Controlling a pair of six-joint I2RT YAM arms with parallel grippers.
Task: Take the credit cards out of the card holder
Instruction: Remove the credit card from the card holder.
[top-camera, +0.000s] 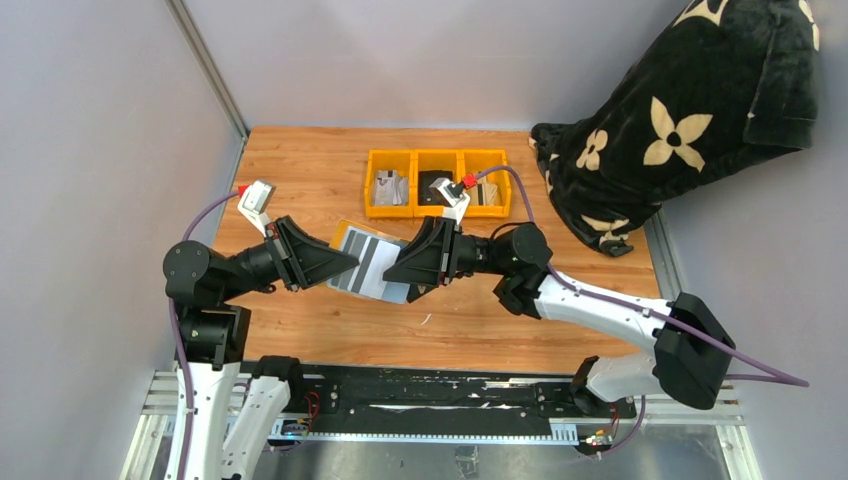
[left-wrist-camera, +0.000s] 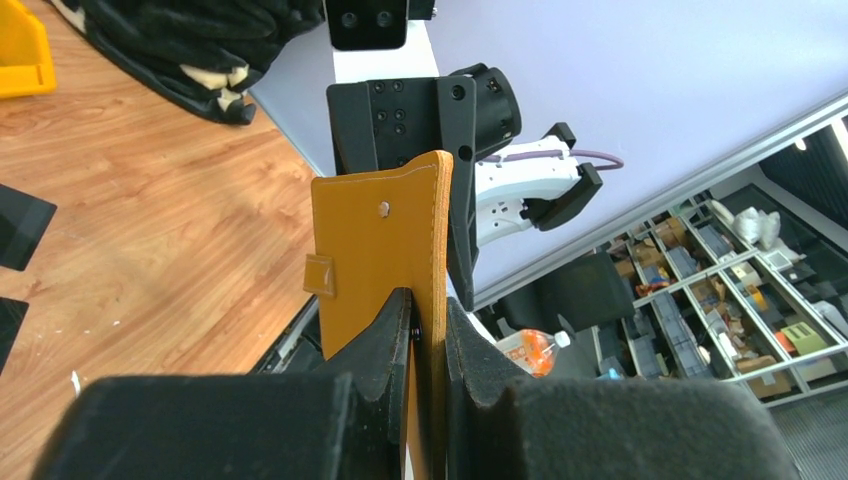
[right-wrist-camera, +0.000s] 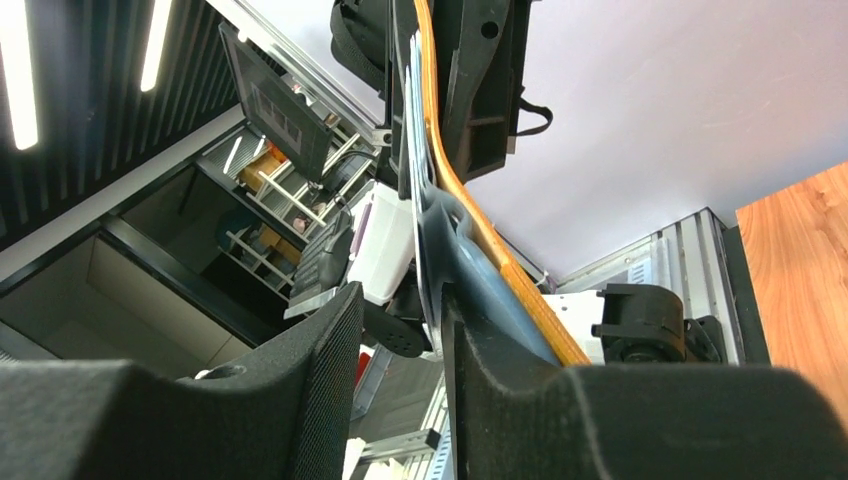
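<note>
The thin sheet's edge (right-wrist-camera: 433, 322) runs between both fingers past their ends, grey-blue lining outside, so it is time for my right gripper to close on the thin sheet now.
The mustard-yellow card holder (top-camera: 362, 262) hangs open above the table between my two grippers, its grey-striped inner side facing up. My left gripper (top-camera: 350, 262) is shut on one leather flap (left-wrist-camera: 385, 250), with the snap button in view. My right gripper (top-camera: 392, 272) is at the opposite side. In the right wrist view its jaws (right-wrist-camera: 400, 295) stand apart, and the right finger (right-wrist-camera: 480, 390) lies against the grey-blue lining (right-wrist-camera: 470, 265) and a thin sheet edge. Two flat black shapes (left-wrist-camera: 20, 225) lie on the table at the left wrist view's edge; I cannot tell whether they are the cards.
Three joined yellow bins (top-camera: 438, 205) stand at the back of the table, holding grey items and a black one. A black blanket with cream flowers (top-camera: 680, 130) lies heaped at the back right. A metal rail runs along the near edge.
</note>
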